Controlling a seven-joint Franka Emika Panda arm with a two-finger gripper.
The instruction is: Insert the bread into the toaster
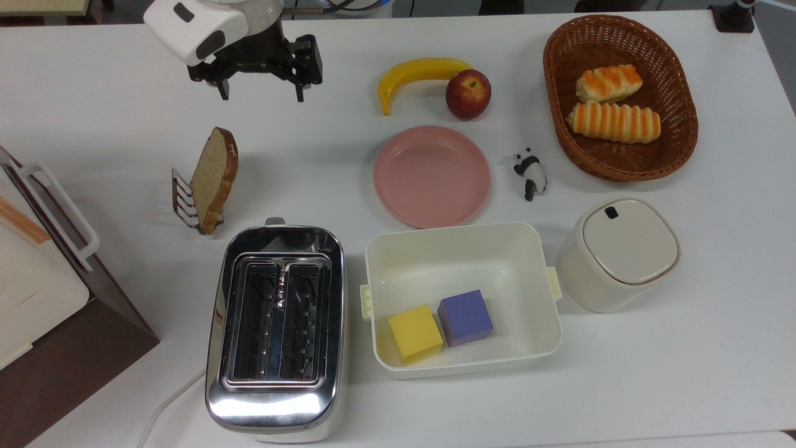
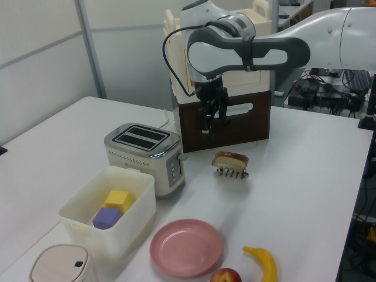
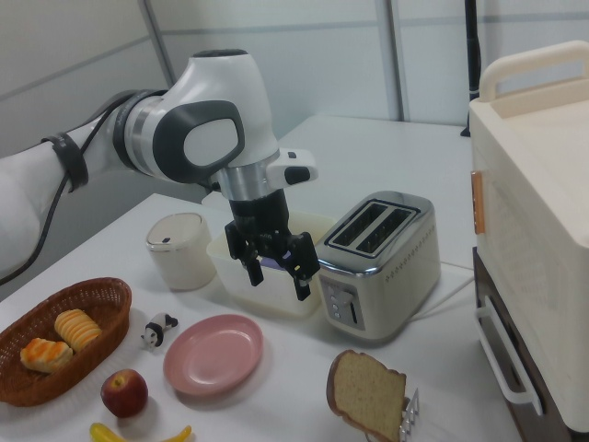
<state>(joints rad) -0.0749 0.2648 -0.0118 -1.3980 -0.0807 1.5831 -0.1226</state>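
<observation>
My gripper grabs the bread by its exposed upper edge [image 2: 231,155] next, since the wire rack [image 2: 232,172] holds the bread's lower part between its bars.
A tan speckled slice of bread [image 1: 214,177] stands on edge in a small wire rack [image 1: 184,202], above the toaster in the top view. The chrome two-slot toaster [image 1: 273,404] has both slots empty. My gripper [image 1: 261,95] hangs open and empty above the table, further toward the top view's top edge than the bread and a little to its right. In the left view the gripper [image 2: 212,125] hovers above and left of the bread [image 2: 231,158], with the toaster [image 2: 144,151] further left. In the right view the gripper [image 3: 277,282] is above and left of the bread [image 3: 366,394], in front of the white bin.
A pink plate [image 1: 431,176], a banana [image 1: 418,73] and an apple [image 1: 467,94] lie right of the gripper. A white bin [image 1: 460,249] with two cubes sits beside the toaster. A basket [image 1: 681,124], a panda figure [image 1: 530,173], a lidded canister [image 1: 622,252] and a brown box [image 1: 68,348] are around.
</observation>
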